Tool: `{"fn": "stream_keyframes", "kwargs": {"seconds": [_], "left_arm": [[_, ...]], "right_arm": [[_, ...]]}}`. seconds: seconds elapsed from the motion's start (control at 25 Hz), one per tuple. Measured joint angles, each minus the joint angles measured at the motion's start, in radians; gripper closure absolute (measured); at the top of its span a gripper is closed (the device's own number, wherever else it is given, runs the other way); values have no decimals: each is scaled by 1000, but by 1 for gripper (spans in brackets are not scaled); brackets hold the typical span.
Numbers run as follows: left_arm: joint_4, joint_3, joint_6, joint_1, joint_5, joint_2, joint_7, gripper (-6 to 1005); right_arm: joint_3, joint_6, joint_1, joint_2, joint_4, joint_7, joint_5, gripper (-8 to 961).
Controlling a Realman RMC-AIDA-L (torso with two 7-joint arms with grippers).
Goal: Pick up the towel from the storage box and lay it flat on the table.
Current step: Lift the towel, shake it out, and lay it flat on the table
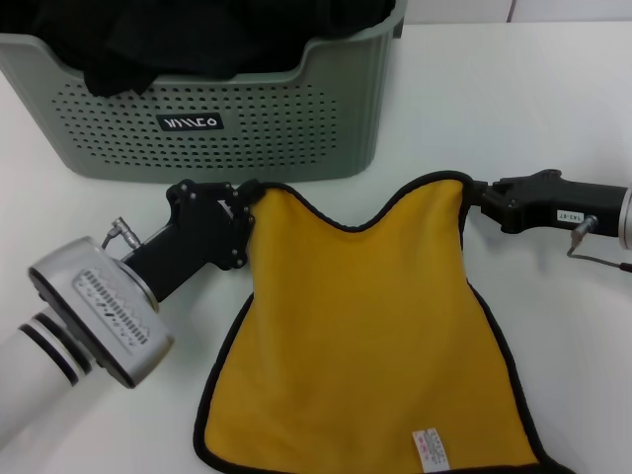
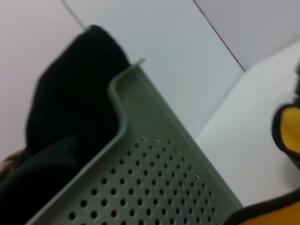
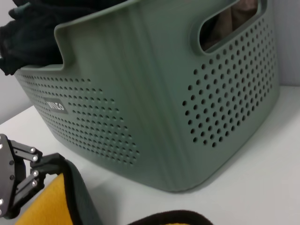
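Note:
The towel's far edge (image 1: 354, 228) sags over the table, so it is too early to open. My left gripper pulls the towel's corner left in the head view next.
The towel (image 1: 365, 336) is spread yellow side up, with black edge binding and a small white label (image 1: 431, 449) near its front edge. It lies on the white table (image 1: 513, 89) in front of the storage box (image 1: 247, 128). My left gripper (image 1: 245, 212) is shut on the towel's far left corner and my right gripper (image 1: 472, 196) on its far right corner. The far edge sags between them. The right wrist view shows the box wall (image 3: 154, 93) and the yellow corner (image 3: 47, 201). In the left wrist view, the box rim (image 2: 140, 140) fills the middle.
Plain black cloths (image 1: 178, 39) fill the storage box and spill over its dipped front rim. The box stands close behind my left gripper. White tabletop lies to the right of the box and on both sides of the towel.

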Motion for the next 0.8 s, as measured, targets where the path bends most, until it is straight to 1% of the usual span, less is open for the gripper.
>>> {"fn": "stream_keyframes", "kwargs": {"seconds": [0.16, 0.4, 0.56, 0.8], "left_arm": [[26, -1, -49, 10, -5, -1, 114, 995], [59, -5, -134, 10, -35, -1, 229, 995], [62, -5, -164, 5, -69, -1, 296, 995], [64, -4, -177, 7, -71, -1, 366, 995]], "right_arm": [[-1, 12, 4, 0, 2, 1, 0, 847], [-2, 35, 4, -1, 3, 3, 0, 844], [-8, 51, 5, -1, 3, 6, 0, 843], [-27, 80, 7, -1, 4, 17, -5, 840]]}}
